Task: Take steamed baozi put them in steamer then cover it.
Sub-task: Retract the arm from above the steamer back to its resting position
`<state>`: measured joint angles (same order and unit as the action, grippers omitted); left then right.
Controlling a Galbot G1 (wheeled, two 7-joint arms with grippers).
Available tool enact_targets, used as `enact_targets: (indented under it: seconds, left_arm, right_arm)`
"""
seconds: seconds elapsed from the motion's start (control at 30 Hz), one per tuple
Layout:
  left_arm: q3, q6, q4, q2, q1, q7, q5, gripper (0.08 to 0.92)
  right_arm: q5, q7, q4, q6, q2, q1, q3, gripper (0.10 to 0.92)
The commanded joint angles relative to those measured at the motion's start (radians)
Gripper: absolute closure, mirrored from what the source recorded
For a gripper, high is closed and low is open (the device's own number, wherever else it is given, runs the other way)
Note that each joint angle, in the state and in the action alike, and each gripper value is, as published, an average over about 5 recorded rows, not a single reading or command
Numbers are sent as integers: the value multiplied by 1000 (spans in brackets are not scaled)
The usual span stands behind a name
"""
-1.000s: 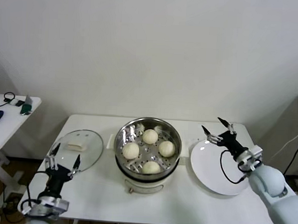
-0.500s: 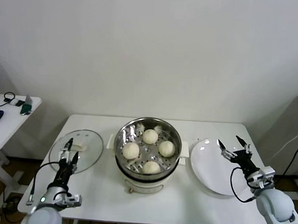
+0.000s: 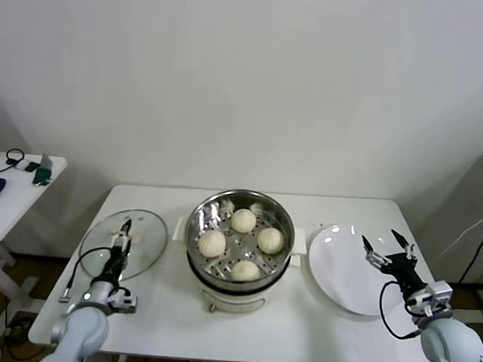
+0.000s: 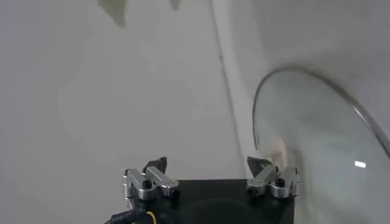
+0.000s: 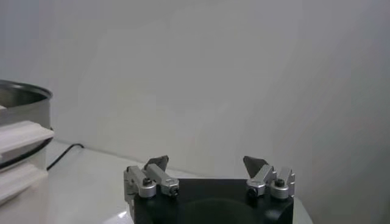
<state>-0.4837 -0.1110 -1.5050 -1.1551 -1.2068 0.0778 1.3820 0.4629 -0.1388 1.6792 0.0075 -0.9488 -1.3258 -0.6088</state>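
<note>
My left gripper is going to grab the glass lid by its cream handle [image 4: 278,146] next, to cover the steamer.
Four cream-white baozi [image 3: 243,220] lie on the perforated tray inside the shiny steel steamer [image 3: 210,209] at the table's middle. The clear glass cover [image 3: 145,249], with its cream handle [image 3: 136,238], lies flat on the table left of the steamer. My left gripper [image 3: 122,238] is open and empty over the cover's near part. In the left wrist view [image 4: 207,164] the cover's rim [image 4: 317,100] and handle [image 4: 278,146] lie just ahead. My right gripper [image 3: 389,249] is open and empty over the white plate [image 3: 338,275]. The right wrist view [image 5: 206,161] shows the steamer [image 5: 21,103] close by at its left edge.
The white plate lies right of the steamer and holds nothing. A small side table [image 3: 5,209] with a mouse and cables stands at the far left. The steamer's white base handle [image 3: 300,241] juts toward the plate. A wall is close behind the table.
My left gripper has moved forward from the table's front edge onto the cover and turned edge-on. My right gripper has drawn back toward the front right, lower over the plate.
</note>
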Motion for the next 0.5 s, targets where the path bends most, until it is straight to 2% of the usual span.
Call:
enact_targets:
  seconds: [0.03, 0.5]
  left_arm:
    - [13, 29, 213, 10, 145, 4, 63, 177]
    - [16, 58, 321, -2, 249, 46, 37, 177]
  right_arm:
    - [-21, -1, 3, 2, -15, -23, -20, 203]
    - [-55, -21, -3, 18, -19, -38, -30, 203]
